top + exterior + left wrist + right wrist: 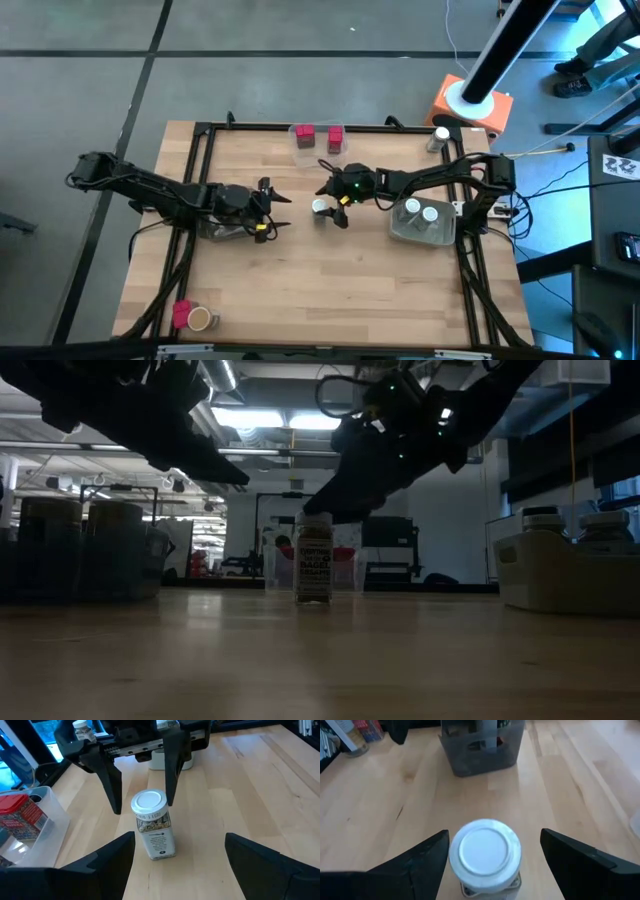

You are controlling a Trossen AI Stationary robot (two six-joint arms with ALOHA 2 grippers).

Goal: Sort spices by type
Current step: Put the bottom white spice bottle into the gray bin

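Note:
I should next grab the jar by its clear body below the cap (496, 893) with my right gripper, to sort it into the grey bin of white-capped jars.
A clear jar with a white cap (320, 207) stands upright on its base mid-table; it also shows as the jar (154, 827) in the left wrist view and the jar (313, 560) in the low view. My right gripper (493, 840) is open and comes down from the right, one finger on each side of the jar's cap (485, 847). My left gripper (177, 867) is open, just left of the jar and pointing at it without touching. Two more white-capped jars (422, 211) stand in the right grey bin. Red-lidded spice containers (320, 134) sit in the clear tray. My right gripper straddles the jar's white cap (150, 800) from above and the table's right, slanting down. One finger (427, 855) lies close beside the cap's rim, and I cannot tell whether it touches. The other finger (570, 855) stands apart from it. The jar rests on the table.
The right grey bin (400, 228) is close behind my right gripper. A second grey bin (480, 750) sits under my left arm. A lone jar (438, 136) stands at the far right edge. A red-lidded spice container (180, 314) and a tan cylinder (200, 319) lie at the near-left corner.

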